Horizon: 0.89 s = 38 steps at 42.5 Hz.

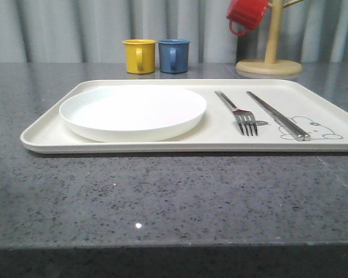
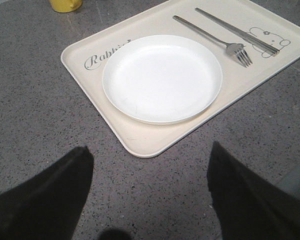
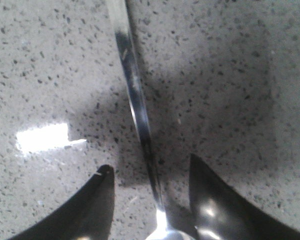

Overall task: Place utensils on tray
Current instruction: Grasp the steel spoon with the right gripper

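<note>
My fingers are on either side of the spoon's handle near the bowl, so it is now time for my right gripper to close on the handle.
The cream tray lies on the dark speckled counter, and the left wrist view shows its "Rabbit" script. On its right half a silver fork and a pair of chopsticks lie side by side. The same fork and chopsticks appear in the left wrist view. My left gripper hangs open above the counter just off the tray's near corner, holding nothing. A spoon lies on the counter. My right gripper is open astride its handle near the bowl, with a gap on each side.
A round white plate takes up the tray's left half. Behind the tray stand a yellow mug and a blue mug. At the back right, a wooden mug tree holds a red mug.
</note>
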Each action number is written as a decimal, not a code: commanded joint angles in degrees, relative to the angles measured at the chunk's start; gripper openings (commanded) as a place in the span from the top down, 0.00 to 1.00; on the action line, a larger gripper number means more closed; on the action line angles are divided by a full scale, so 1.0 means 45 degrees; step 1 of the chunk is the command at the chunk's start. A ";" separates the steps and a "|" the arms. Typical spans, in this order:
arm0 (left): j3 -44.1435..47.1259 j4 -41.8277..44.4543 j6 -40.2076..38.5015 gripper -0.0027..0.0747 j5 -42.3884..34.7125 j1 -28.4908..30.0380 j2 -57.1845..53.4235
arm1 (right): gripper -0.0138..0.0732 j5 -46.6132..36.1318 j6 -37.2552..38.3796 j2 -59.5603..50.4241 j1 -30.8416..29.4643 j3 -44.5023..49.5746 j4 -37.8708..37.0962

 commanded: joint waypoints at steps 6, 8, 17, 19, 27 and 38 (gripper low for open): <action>-0.0321 0.0022 -0.0172 0.34 -0.0926 -0.0112 -0.0013 | 0.47 -0.0284 -0.0407 -0.0295 -0.0076 -0.0361 0.0433; -0.0321 0.0022 -0.0172 0.34 -0.0926 -0.0112 -0.0013 | 0.50 -0.0284 -0.0407 -0.0257 -0.0076 -0.0361 0.0433; -0.0321 0.0022 -0.0172 0.34 -0.0926 -0.0112 -0.0013 | 0.77 -0.0342 -0.0407 -0.0257 -0.0076 -0.0370 0.0418; -0.0321 0.0022 -0.0172 0.34 -0.0926 -0.0112 -0.0013 | 0.84 -0.0347 -0.0407 -0.0257 -0.0076 -0.0370 0.0418; -0.0321 0.0022 -0.0172 0.34 -0.0926 -0.0112 -0.0013 | 0.92 -0.0456 -0.0407 -0.0609 0.0068 -0.0370 0.0878; -0.0321 0.0022 -0.0172 0.34 -0.0926 -0.0112 -0.0013 | 0.92 0.0012 -0.0828 -0.2081 0.2523 -0.0370 0.2862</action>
